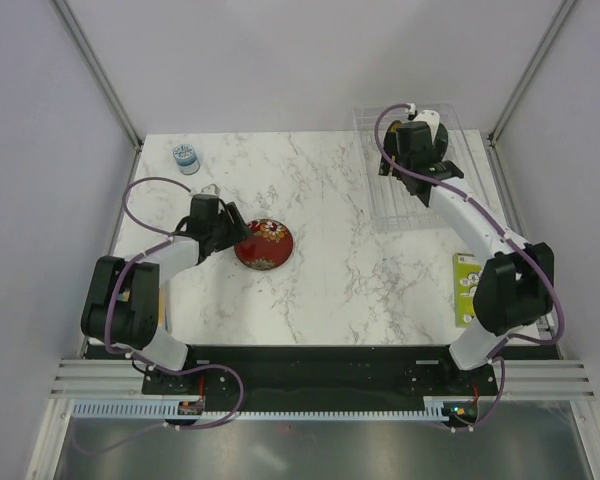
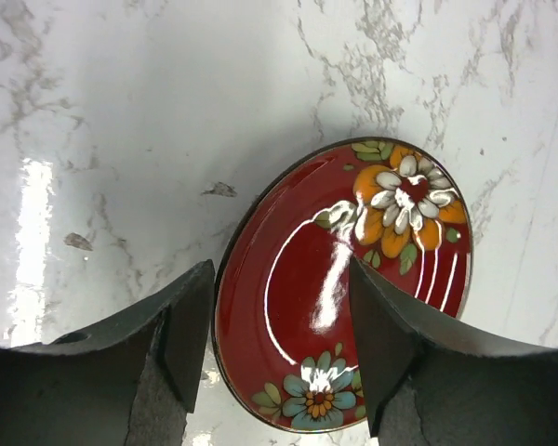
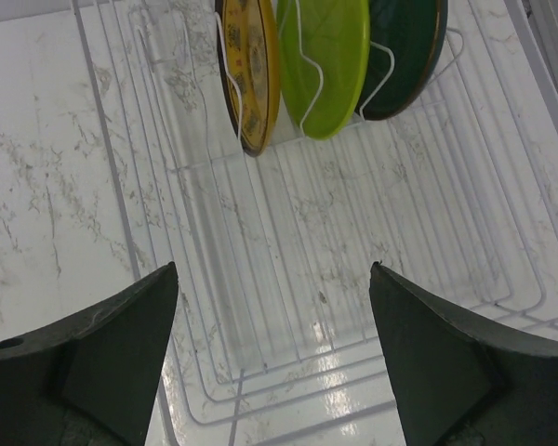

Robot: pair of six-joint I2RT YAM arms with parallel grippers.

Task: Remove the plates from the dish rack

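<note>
My right gripper grabs the amber-brown plate by its exposed rim [image 3: 273,79] next, and the plate's opposite rim stays free for my left gripper.
The red floral plate [image 1: 268,245] [image 2: 344,279] lies flat on the marble table. My left gripper [image 1: 234,236] [image 2: 281,334] is open at its near-left rim, one finger outside the rim and the other over the plate's face. Inside the white wire dish rack [image 1: 385,200] [image 3: 288,242] three plates stand upright: amber-brown [image 3: 248,70], lime green [image 3: 324,60] and dark teal [image 3: 405,51]. My right gripper [image 1: 416,152] [image 3: 274,316] hangs open above the rack floor, short of those plates, with nothing between its fingers. In the top view the right arm hides most of them.
A small blue-grey round container [image 1: 186,158] sits at the table's far left. A green-and-white card [image 1: 467,288] lies by the right edge, near the right arm. The rack stands in the far right corner, close to the frame posts.
</note>
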